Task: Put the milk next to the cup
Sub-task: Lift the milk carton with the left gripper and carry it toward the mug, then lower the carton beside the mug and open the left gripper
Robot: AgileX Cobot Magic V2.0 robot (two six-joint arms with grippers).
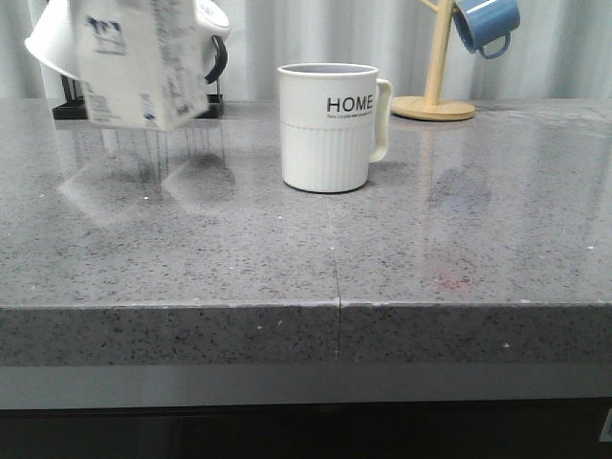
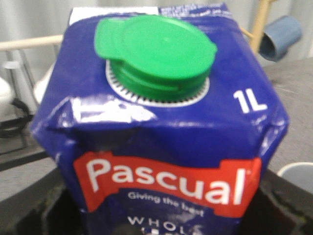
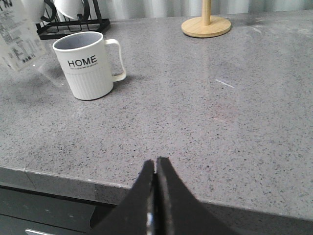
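The milk carton is tilted and its lower edge (image 1: 143, 122) hangs high above the counter, so it's too early for my left gripper to let go of the carton. I should first move it about 5 cm across, toward the HOME mug, and lower it about 4 cm, then open the gripper.
The milk (image 1: 139, 67) is a white carton with a cow picture, tilted and held in the air above the counter at the far left. In the left wrist view its dark blue top with a green cap (image 2: 161, 142) fills the frame, and my left gripper (image 2: 156, 220) is shut on it, with only dark finger parts showing at the sides. The cup (image 1: 330, 129), a white ribbed "HOME" mug, stands on the counter to the right of the carton, handle to the right. My right gripper (image 3: 156, 164) is shut and empty over the counter's front edge, well short of the cup (image 3: 85, 66).
A black rack (image 1: 206, 103) with white black-handled mugs (image 1: 53, 43) stands behind the carton. A wooden mug tree (image 1: 435, 96) with a blue mug (image 1: 486, 24) stands at the back right. The counter's front edge (image 1: 306, 306) runs across the near side.
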